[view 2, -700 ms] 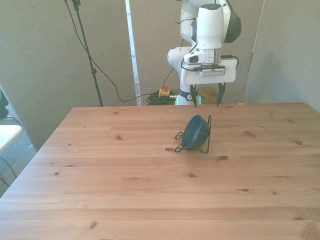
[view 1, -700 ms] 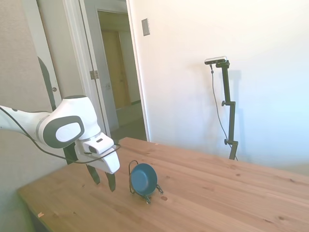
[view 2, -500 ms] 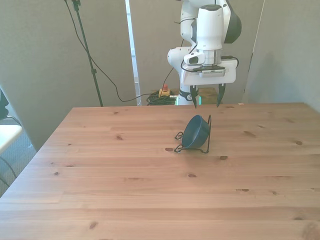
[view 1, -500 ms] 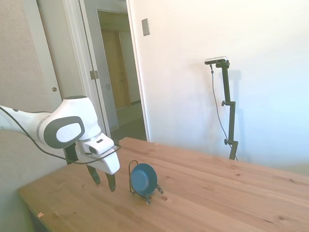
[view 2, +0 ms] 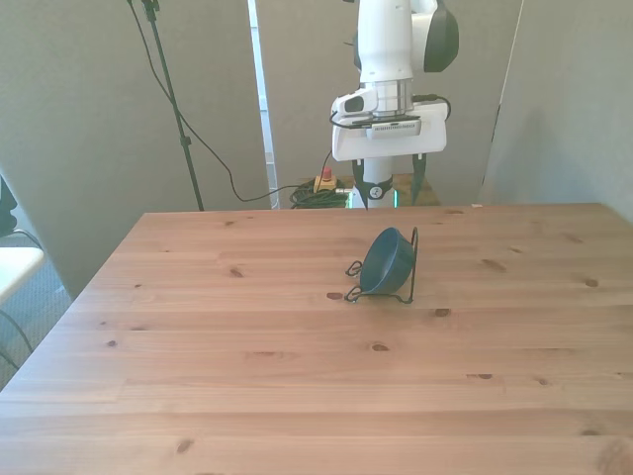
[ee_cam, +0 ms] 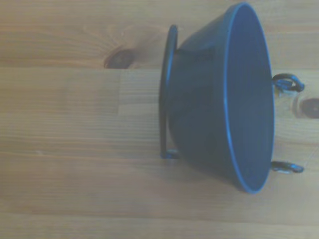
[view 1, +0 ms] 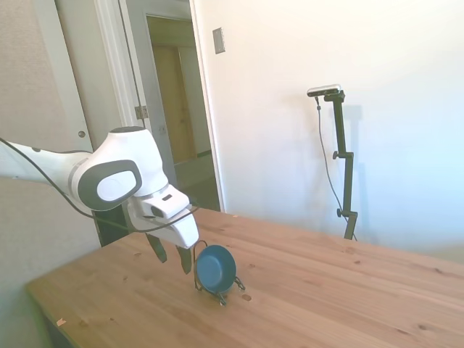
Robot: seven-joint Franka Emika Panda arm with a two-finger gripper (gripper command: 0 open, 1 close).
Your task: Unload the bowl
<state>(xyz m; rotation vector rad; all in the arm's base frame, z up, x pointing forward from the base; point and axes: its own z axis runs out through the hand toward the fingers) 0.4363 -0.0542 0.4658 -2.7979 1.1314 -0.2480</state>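
The gripper grabs the bowl by its thin upper rim (view 1: 215,246) next, since the bowl's body (view 1: 215,270) is wide and sloping and leans on the wire hoop.
The small dark teal-blue bowl (view 1: 215,268) (view 2: 386,262) stands on edge in a thin black wire rack (view 2: 411,262) near the middle of the wooden table (view 2: 247,376). Its hollow faces the front view's left. My gripper (view 1: 172,257) (view 2: 392,192) hangs open above the table just behind the bowl, on the robot's side of it, with nothing between its fingers. The wrist view looks down on the bowl (ee_cam: 219,99) from close by, leaning against the rack's upright hoop (ee_cam: 167,89), with two small wire hooks at its rim.
The rack's feet (view 1: 225,296) rest on the tabletop beside a dark knot. A doorway (view 1: 177,109) and a wall lie beyond the table's far side. Cables (view 2: 213,158) hang behind the table's far edge.
The gripper has risen a little and moved closer to the bowl, shifting slightly toward the front view's left. It stays open. Bowl and rack have not moved.
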